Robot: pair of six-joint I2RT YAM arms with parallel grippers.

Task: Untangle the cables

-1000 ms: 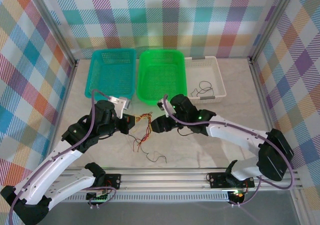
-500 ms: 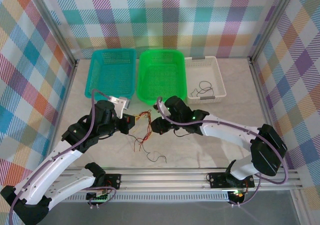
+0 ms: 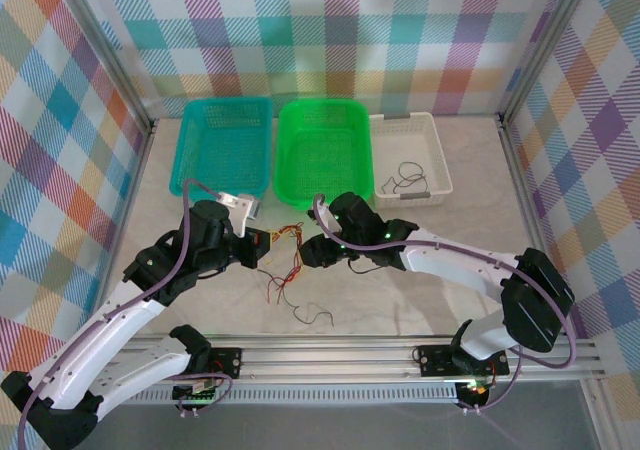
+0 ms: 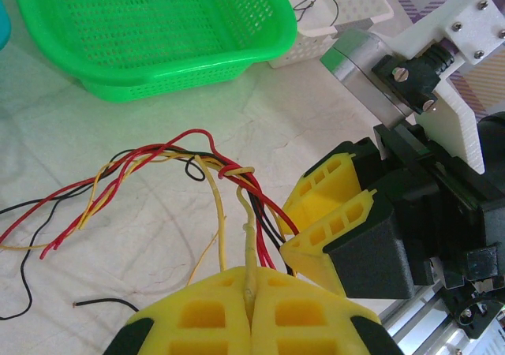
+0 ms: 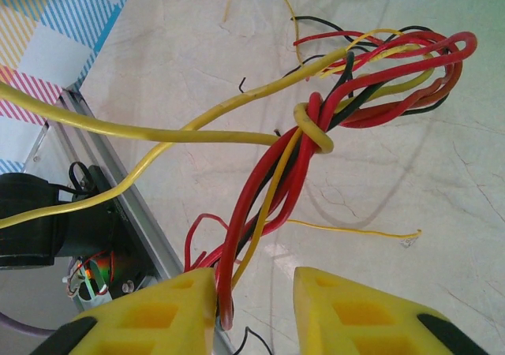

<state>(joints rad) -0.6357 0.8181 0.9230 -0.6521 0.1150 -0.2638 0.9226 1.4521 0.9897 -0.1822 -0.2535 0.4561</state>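
The red cable [image 5: 226,287] reaches between the right gripper's open fingers, beside one of them, in the right wrist view, so the right gripper needs to close. Closing now would hold it.
The cables [image 3: 290,253] are a knotted bundle of thin red, yellow and black wires hanging between my two grippers over the table. My left gripper [image 4: 251,280] is shut on one yellow-tan cable [image 4: 250,241], which runs up into the tangle. My right gripper [image 5: 254,292] is open. Red, black and yellow strands [image 5: 237,244] drop between its jaws and lie against its left finger [image 5: 170,312]. A yellow loop [image 5: 314,130] knots the bundle just above. In the top view the left gripper [image 3: 262,245] and right gripper [image 3: 310,253] face each other closely.
A teal basket [image 3: 222,145], a green basket [image 3: 325,150] and a white basket [image 3: 432,160] stand in a row at the back; a dark cable [image 3: 405,180] lies in the white one. Loose wire ends [image 3: 312,315] trail toward the front rail [image 3: 330,355].
My right arm has shifted left, closer to the bundle. Its jaws have pinched in and parted again. The left gripper has kept its hold and its place.
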